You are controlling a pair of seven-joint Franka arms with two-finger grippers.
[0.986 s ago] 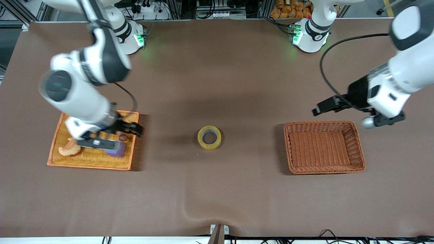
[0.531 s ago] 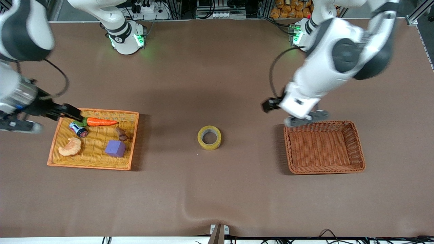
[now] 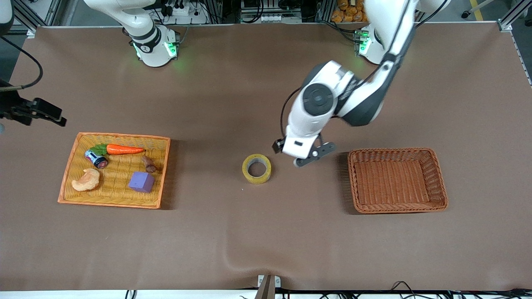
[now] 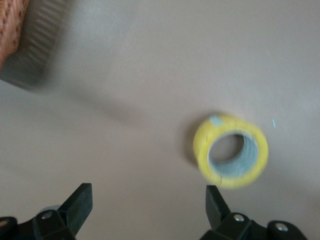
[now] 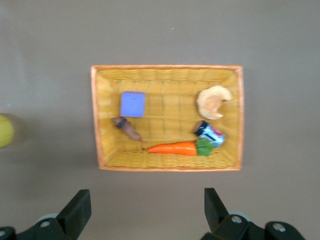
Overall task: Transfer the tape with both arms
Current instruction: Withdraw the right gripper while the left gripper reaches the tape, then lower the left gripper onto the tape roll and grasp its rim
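Next, the left gripper picks up the tape by the side of its ring (image 3: pixel 267 170) to carry it over to the wicker basket.
The tape (image 3: pixel 256 168), a yellowish ring with a grey core, lies flat on the brown table mid-way between the two baskets. It also shows in the left wrist view (image 4: pixel 231 151). My left gripper (image 3: pixel 287 152) hangs open and empty well up in the air above the table, beside the tape toward the left arm's end; in its wrist view (image 4: pixel 148 204) the tape lies just off one fingertip (image 4: pixel 215 197). My right gripper (image 3: pixel 50 115) is open and empty, up in the air past the yellow tray at the right arm's end; its wrist view (image 5: pixel 146 206) looks down on that tray.
An empty orange-brown wicker basket (image 3: pixel 398 207) stands toward the left arm's end. A yellow wicker tray (image 3: pixel 112 203) toward the right arm's end holds a carrot (image 3: pixel 124 149), a purple cube (image 3: pixel 141 182), a bread piece (image 3: pixel 86 180), a small can (image 3: pixel 96 158) and a brown lump (image 3: pixel 149 164).
My left arm has swung from beside the wicker basket to right beside the tape. My right arm has left the yellow tray and drawn off to the table's edge.
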